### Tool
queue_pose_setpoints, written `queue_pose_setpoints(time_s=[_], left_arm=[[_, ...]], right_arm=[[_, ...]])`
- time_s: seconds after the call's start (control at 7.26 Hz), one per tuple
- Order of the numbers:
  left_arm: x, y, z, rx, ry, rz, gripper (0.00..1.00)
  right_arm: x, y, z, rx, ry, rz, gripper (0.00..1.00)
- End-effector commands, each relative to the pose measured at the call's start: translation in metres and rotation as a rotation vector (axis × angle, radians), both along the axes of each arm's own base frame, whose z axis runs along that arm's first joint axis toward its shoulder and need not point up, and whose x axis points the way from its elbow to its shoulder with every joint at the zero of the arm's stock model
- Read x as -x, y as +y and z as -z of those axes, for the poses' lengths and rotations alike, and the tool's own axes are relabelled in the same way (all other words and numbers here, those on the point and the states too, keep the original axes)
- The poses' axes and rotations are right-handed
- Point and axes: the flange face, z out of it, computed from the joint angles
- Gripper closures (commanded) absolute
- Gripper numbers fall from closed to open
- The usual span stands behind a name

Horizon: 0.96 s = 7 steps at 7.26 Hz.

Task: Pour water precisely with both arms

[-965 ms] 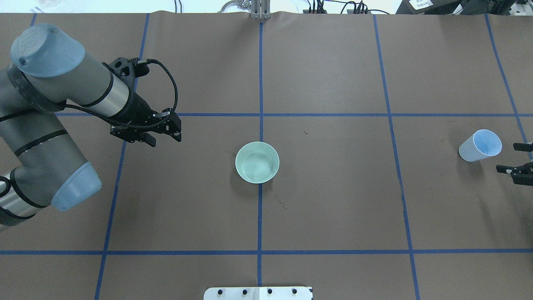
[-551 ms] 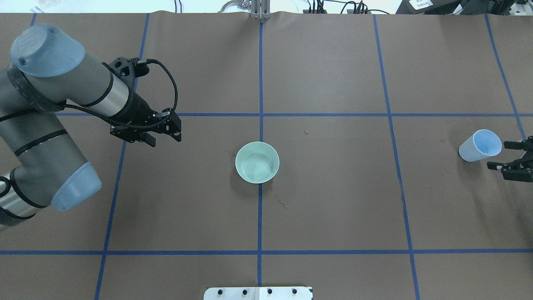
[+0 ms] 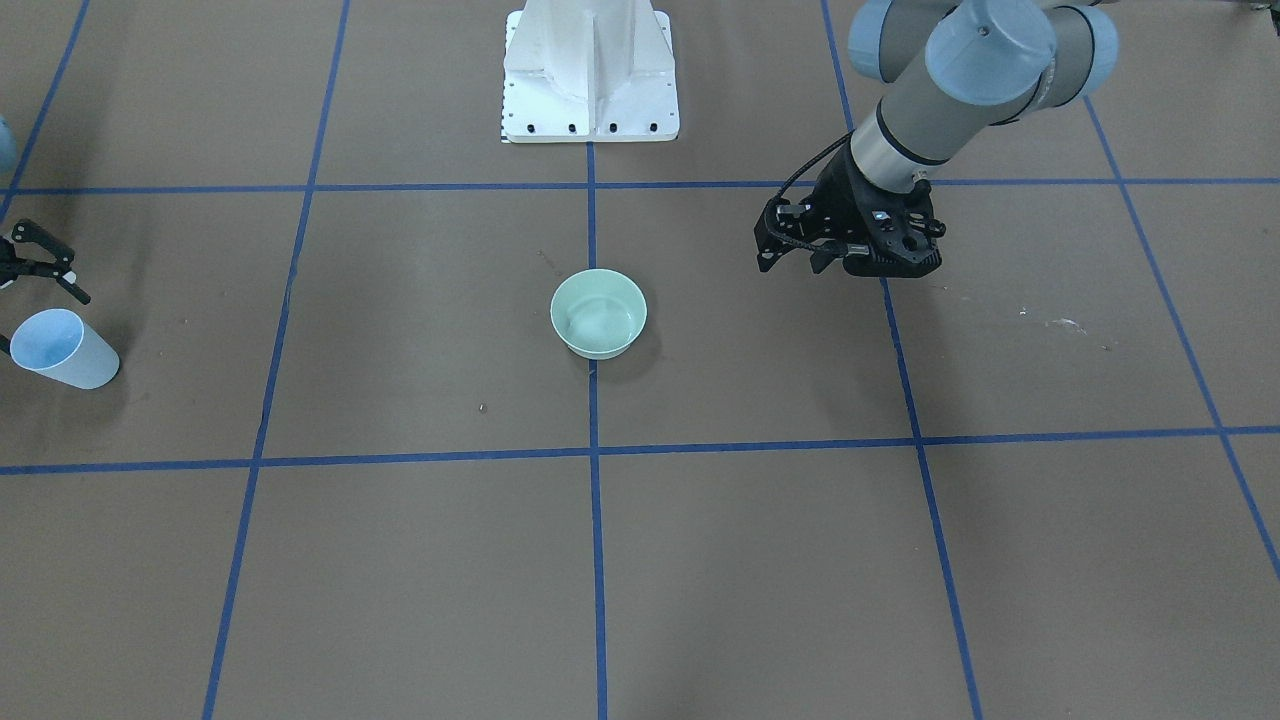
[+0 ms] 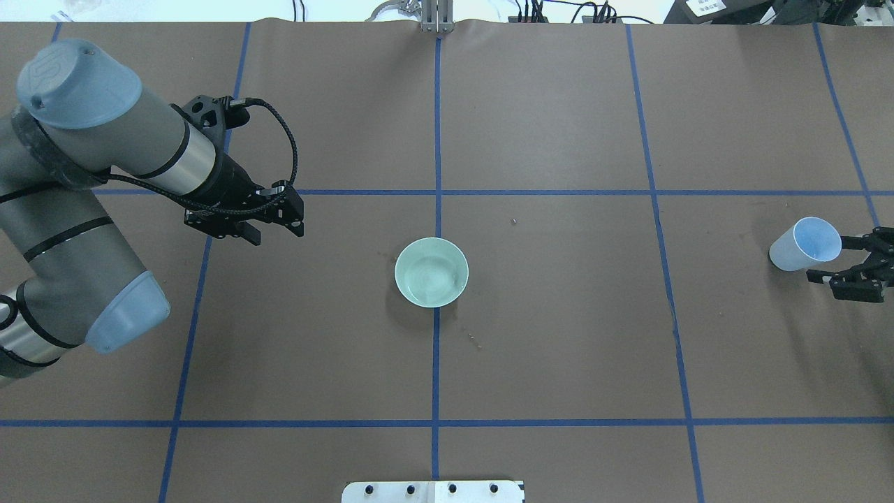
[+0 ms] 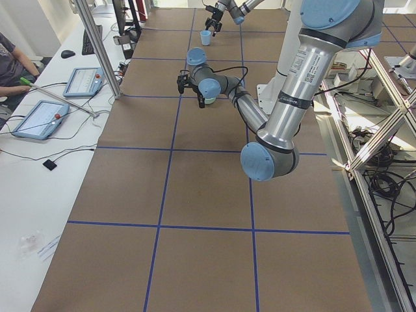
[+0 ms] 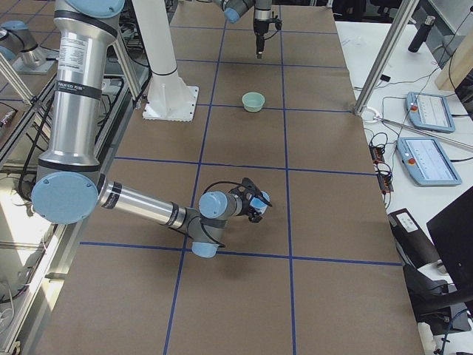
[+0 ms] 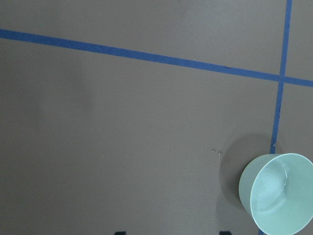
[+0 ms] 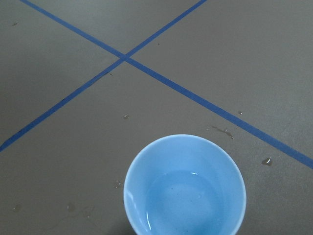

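Observation:
The right gripper grabs the pale blue cup around its side (image 3: 80, 358) next, to pour water precisely into the mint green bowl (image 3: 597, 313).
A pale blue cup (image 4: 804, 244) stands upright at the table's right end, and clear water (image 8: 183, 200) with white glints lies in its bottom. A mint green bowl (image 4: 431, 272) sits at the table's centre with faint ripples inside. My right gripper (image 4: 834, 260) is open just right of the cup, its fingers near the rim and holding nothing. My left gripper (image 4: 276, 234) is open and empty, hovering well left of the bowl. The bowl also shows at the lower right of the left wrist view (image 7: 279, 193). In the front view the cup (image 3: 62, 348) is at the left edge.
The white pedestal base (image 3: 590, 70) stands at the robot's side of the table. Blue tape lines (image 4: 437, 140) divide the brown paper into squares. Small water drops (image 8: 266, 160) lie on the paper near the cup and beside the bowl (image 4: 475, 340).
My right gripper has moved left and slightly up, closing in on the cup. The left arm, the bowl and the cup have stayed put.

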Motion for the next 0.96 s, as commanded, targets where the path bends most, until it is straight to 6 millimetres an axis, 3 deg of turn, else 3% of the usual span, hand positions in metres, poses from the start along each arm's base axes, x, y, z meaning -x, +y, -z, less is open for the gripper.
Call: queue_pose_setpoints(time_s=[0.0, 0.83], left_arm=[[-0.0002, -0.0002, -0.0004, 0.001, -0.001, 0.0, 0.29], [-0.0005, -0.0007, -0.0011, 0.001, -0.003, 0.001, 0.29]], right_arm=[[0.0031, -0.0044, -0.001, -0.001, -0.001, 0.001, 0.02], [0.0108, -0.0092, -0.0037, -0.005, 0.01, -0.021, 0.03]])
